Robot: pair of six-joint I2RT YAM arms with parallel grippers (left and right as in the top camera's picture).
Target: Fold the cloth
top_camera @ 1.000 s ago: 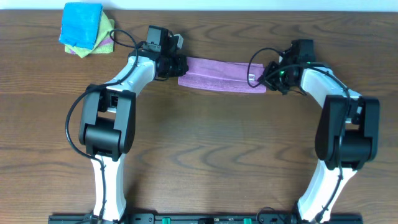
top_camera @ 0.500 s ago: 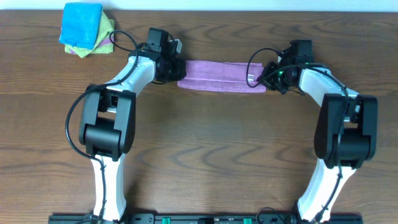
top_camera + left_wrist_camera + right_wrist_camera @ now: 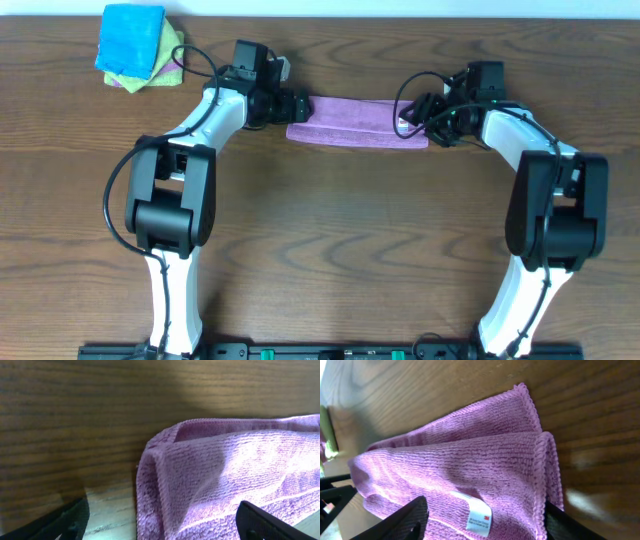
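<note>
My left gripper will shut its empty fingers over the lilac cloth's end, opposite the white tag (image 3: 478,516), next, without grabbing it, so the tagged end stays free to fold over.
The lilac cloth (image 3: 355,122) lies flat on the wooden table as a long folded strip at the back middle. My left gripper (image 3: 296,106) is at its left end, open. In the left wrist view the cloth's folded corner (image 3: 225,475) lies between the widely spread fingertips (image 3: 57,525) of the left gripper (image 3: 160,529), and nothing grips it. My right gripper (image 3: 414,115) is at the right end, also open. There the cloth (image 3: 470,460), with its white tag (image 3: 478,516), rests between the parted fingers (image 3: 402,521) of the right gripper (image 3: 481,525).
A bright blue folded cloth (image 3: 132,38) sits on a yellow-green one (image 3: 168,52) at the back left corner. The table's far edge (image 3: 400,14) runs just behind the cloth. Both arms' bases stand at the near edge.
Both grippers have gone from shut on the cloth's ends to open, letting the cloth go. The folded strip has settled onto the table, and the left gripper has drawn slightly back.
</note>
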